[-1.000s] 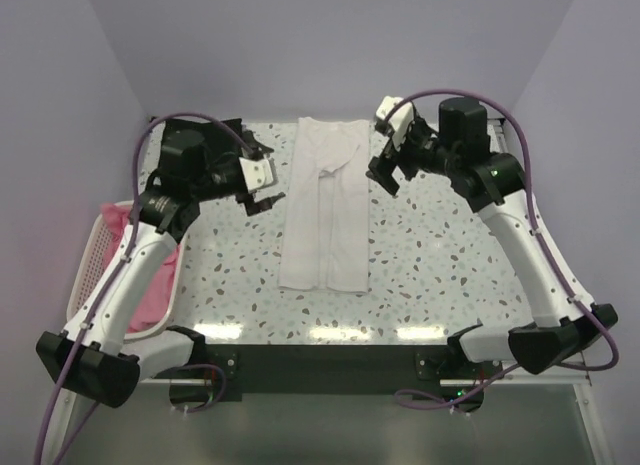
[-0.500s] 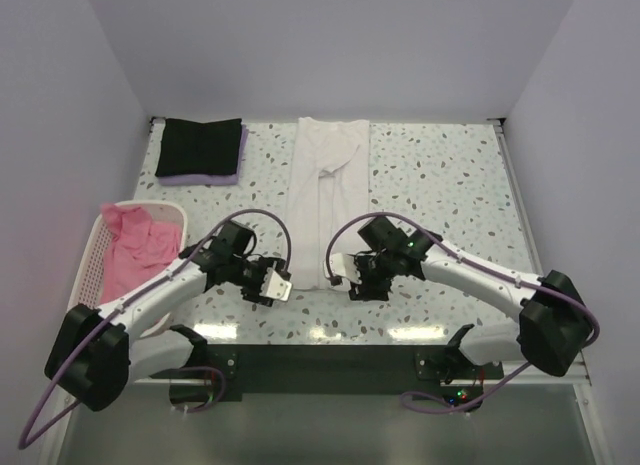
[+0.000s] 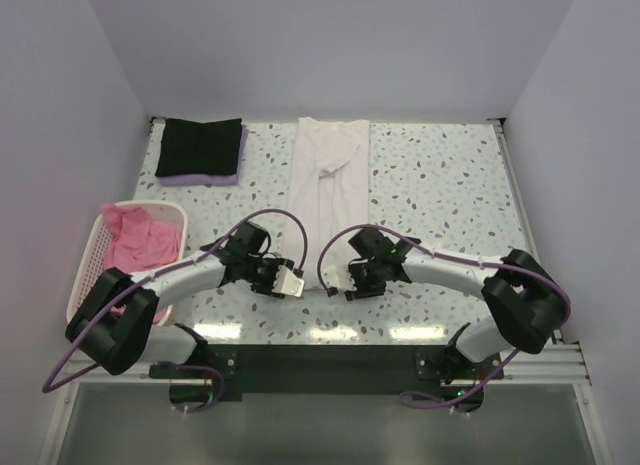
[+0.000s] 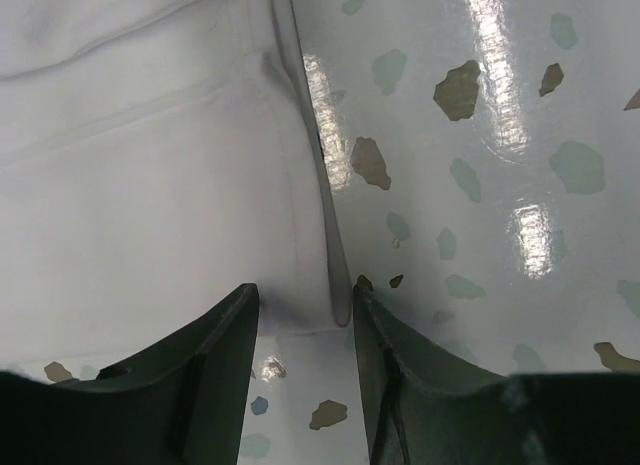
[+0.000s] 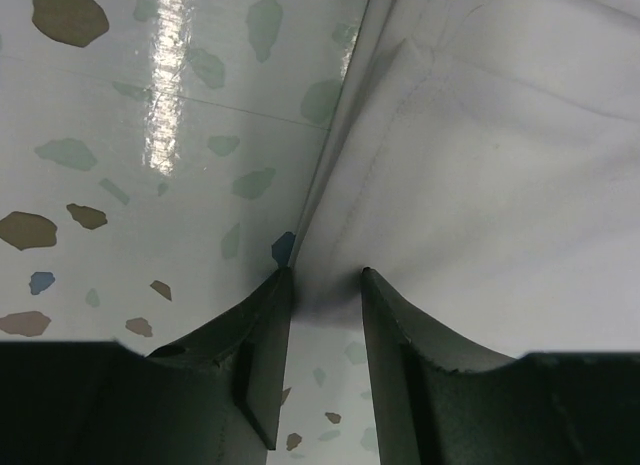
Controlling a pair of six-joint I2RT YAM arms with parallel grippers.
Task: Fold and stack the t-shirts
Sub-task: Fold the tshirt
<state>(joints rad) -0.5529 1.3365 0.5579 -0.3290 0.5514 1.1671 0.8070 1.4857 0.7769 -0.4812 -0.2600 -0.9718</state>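
Observation:
My left gripper's fingers are apart at the white t-shirt's corner (image 3: 287,284) (image 4: 312,311). The t-shirt's corner would stay on the tabletop if I lifted my left gripper now.
A white t-shirt (image 3: 328,185) lies as a long narrow strip down the middle of the table, with its hem nearest me. My left gripper (image 3: 290,283) sits low at the hem's left corner, and my right gripper (image 3: 338,282) at its right corner. In the left wrist view the left gripper (image 4: 305,295) straddles the corner of the white t-shirt (image 4: 150,185), jaws apart with table showing between them. The right gripper (image 5: 326,275) has the corner of the white t-shirt (image 5: 500,185) between its narrowed, still parted jaws. A folded black t-shirt (image 3: 200,145) rests on a lavender one (image 3: 205,179) at the back left.
A pale pink lattice basket (image 3: 85,275) stands at the left edge with crumpled pink t-shirts (image 3: 140,243) inside. Purple walls close in the table at the back and both sides. Both arms stretch low across the near part of the table.
Both arms swung from the table's far end down to the white t-shirt's near hem corners. Their jaws have narrowed from wide open. The black shirt stack came into view.

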